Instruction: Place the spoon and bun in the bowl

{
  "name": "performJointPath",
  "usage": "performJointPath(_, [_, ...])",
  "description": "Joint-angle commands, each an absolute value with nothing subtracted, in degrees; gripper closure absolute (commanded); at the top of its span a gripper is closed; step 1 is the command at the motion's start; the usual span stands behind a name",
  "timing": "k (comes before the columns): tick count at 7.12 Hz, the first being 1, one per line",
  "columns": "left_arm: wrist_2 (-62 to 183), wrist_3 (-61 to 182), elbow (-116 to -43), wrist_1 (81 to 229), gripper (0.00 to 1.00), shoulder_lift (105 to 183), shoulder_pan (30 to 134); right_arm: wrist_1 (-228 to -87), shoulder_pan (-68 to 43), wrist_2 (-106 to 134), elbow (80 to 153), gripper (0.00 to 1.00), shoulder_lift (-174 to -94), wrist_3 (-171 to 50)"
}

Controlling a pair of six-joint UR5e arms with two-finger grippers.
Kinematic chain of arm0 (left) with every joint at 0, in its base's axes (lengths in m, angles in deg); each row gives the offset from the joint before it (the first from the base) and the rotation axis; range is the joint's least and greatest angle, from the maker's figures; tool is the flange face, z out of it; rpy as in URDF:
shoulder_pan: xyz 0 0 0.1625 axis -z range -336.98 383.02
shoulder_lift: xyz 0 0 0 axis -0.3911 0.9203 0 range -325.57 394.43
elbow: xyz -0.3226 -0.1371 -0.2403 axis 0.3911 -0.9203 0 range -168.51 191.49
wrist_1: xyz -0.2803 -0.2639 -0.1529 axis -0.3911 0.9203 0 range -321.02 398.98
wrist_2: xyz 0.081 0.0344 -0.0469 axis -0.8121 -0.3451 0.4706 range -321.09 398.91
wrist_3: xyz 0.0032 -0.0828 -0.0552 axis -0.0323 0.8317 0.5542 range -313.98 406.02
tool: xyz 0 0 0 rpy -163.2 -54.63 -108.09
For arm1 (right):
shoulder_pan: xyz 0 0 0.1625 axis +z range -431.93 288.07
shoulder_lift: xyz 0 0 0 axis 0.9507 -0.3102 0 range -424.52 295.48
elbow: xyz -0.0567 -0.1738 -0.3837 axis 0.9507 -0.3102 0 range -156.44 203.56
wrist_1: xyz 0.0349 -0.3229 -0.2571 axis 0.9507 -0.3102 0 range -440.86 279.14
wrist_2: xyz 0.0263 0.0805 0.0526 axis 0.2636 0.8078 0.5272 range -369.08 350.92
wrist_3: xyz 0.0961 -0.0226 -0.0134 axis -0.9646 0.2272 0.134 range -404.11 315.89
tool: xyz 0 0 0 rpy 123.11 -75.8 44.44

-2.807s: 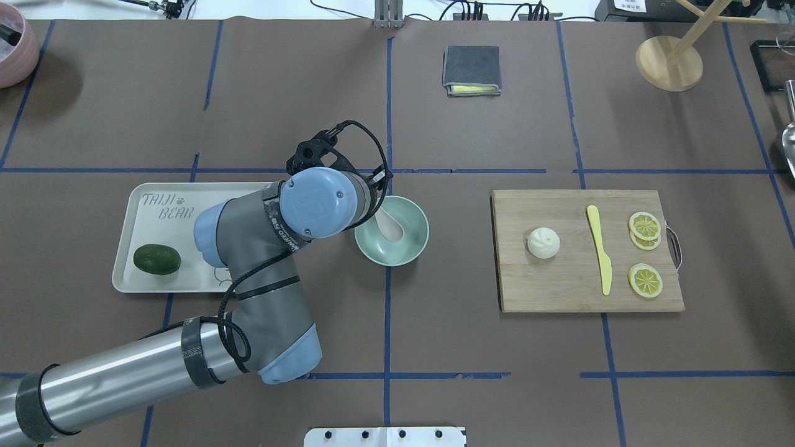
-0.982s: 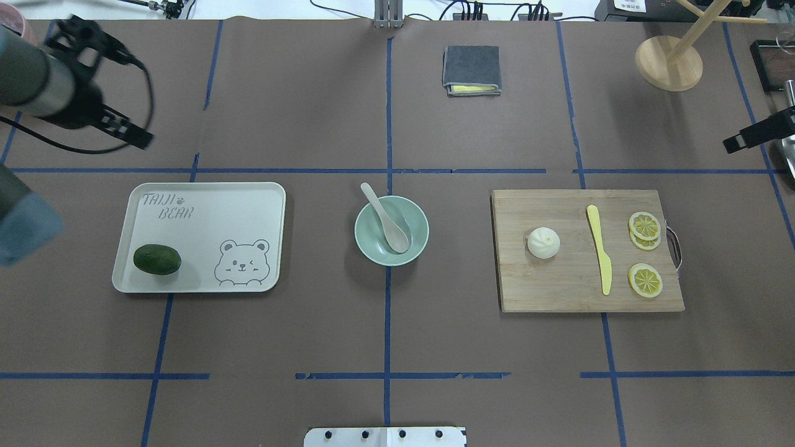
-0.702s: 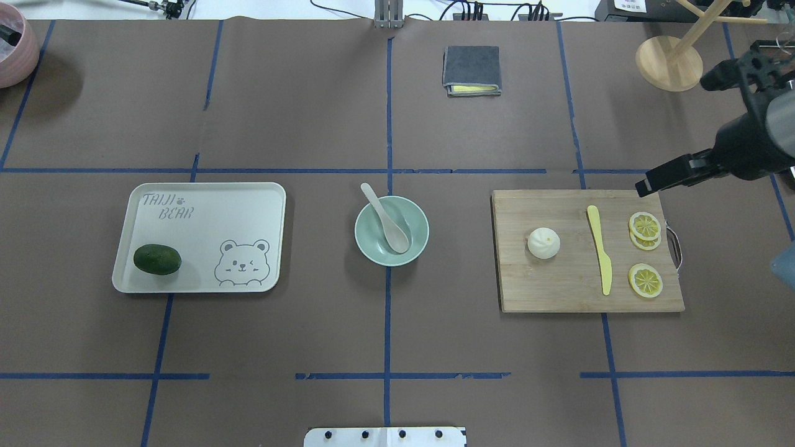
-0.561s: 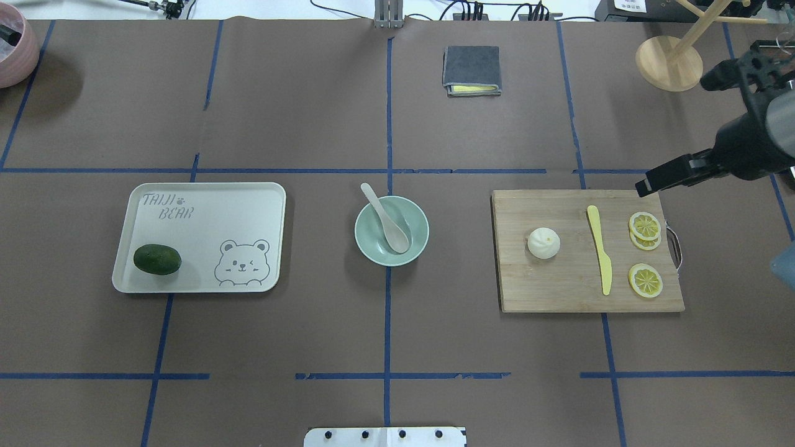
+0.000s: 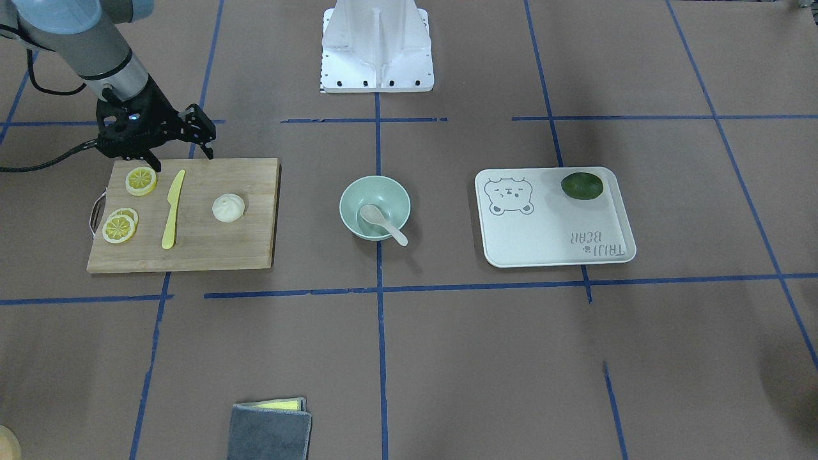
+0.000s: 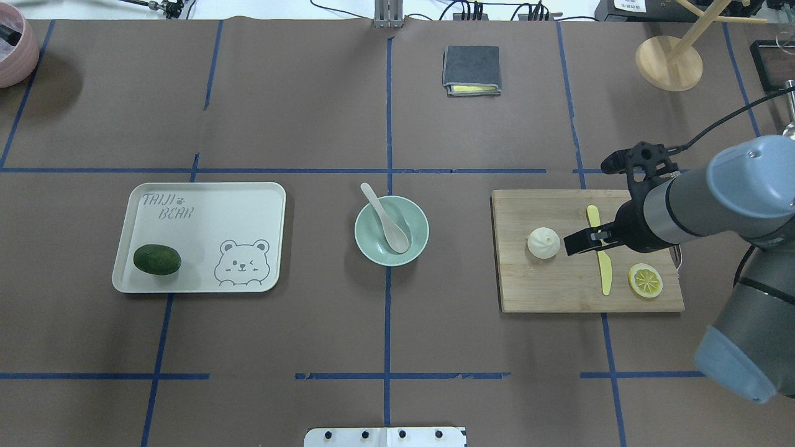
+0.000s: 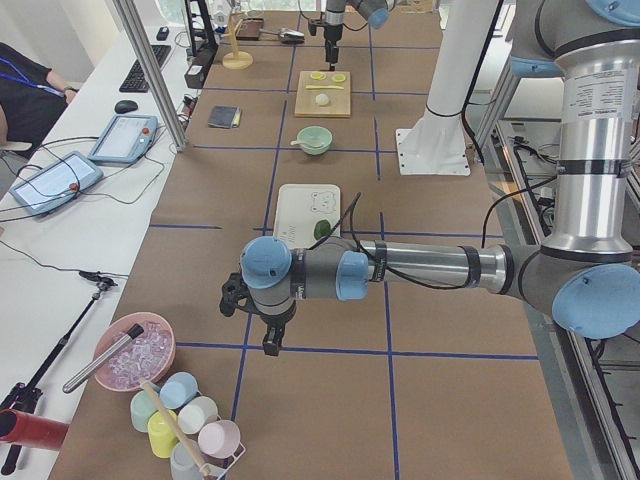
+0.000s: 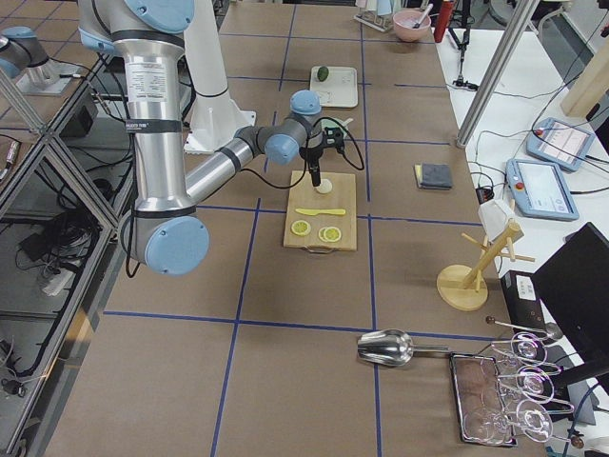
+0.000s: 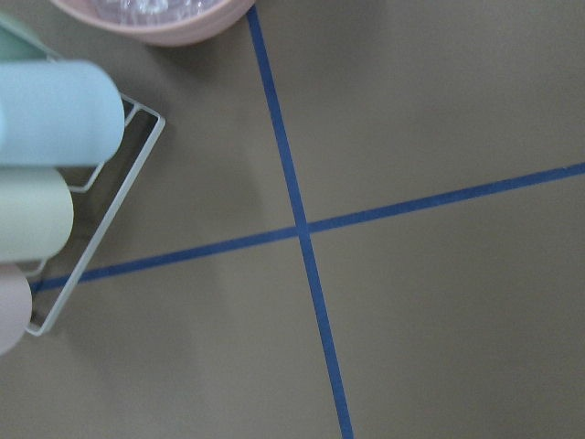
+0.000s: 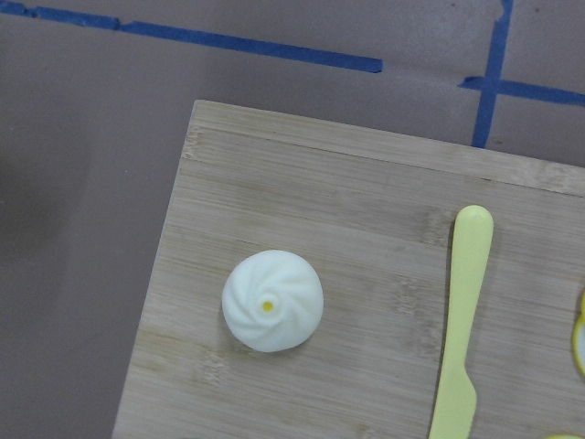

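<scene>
My right gripper grabs the small white bun around its pleated round body (image 5: 227, 207) next. Then I put the bun in the bowl (image 5: 360, 191).
The off-white spoon (image 6: 388, 220) lies in the mint-green bowl (image 6: 417, 243) at the table's middle, its handle over the far-left rim; both also show in the front view, spoon (image 5: 381, 221) and bowl (image 5: 358, 191). The white pleated bun (image 6: 543, 243) sits on the wooden cutting board (image 6: 546, 285), and shows from above in the right wrist view (image 10: 271, 300). My right gripper (image 6: 574, 245) hovers open above the board, just right of the bun, holding nothing. My left gripper (image 7: 268, 345) hangs over the table's far left end; I cannot tell whether it is open.
A yellow knife (image 6: 604, 273) and lemon slices (image 6: 645, 280) lie on the board right of the bun. A white bear-print tray (image 6: 205, 211) holds a green fruit (image 6: 157, 259). A grey cloth (image 6: 471, 69), wooden stand (image 6: 669, 62) and pink bowl (image 6: 15, 43) stand at the back.
My left arm has drawn back from the bowl and out of the overhead view, leaving the spoon in the bowl. My right arm has come in from the right to above the board beside the bun.
</scene>
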State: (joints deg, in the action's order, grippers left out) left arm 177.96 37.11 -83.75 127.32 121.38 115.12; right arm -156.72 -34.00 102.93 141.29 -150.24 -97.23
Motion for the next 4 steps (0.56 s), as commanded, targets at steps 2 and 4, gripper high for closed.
performJointPath(2, [178.5, 37.1, -84.1, 127.3, 0.00, 121.2, 115.1, -155.4, -37.7, 96.7, 133.4, 0.06, -142.8, -99.0])
performJointPath(4, [178.6, 37.1, -84.5, 127.4, 0.00, 121.1, 115.2, -155.4, -37.9, 96.2, 130.6, 0.12, -141.6, -98.4])
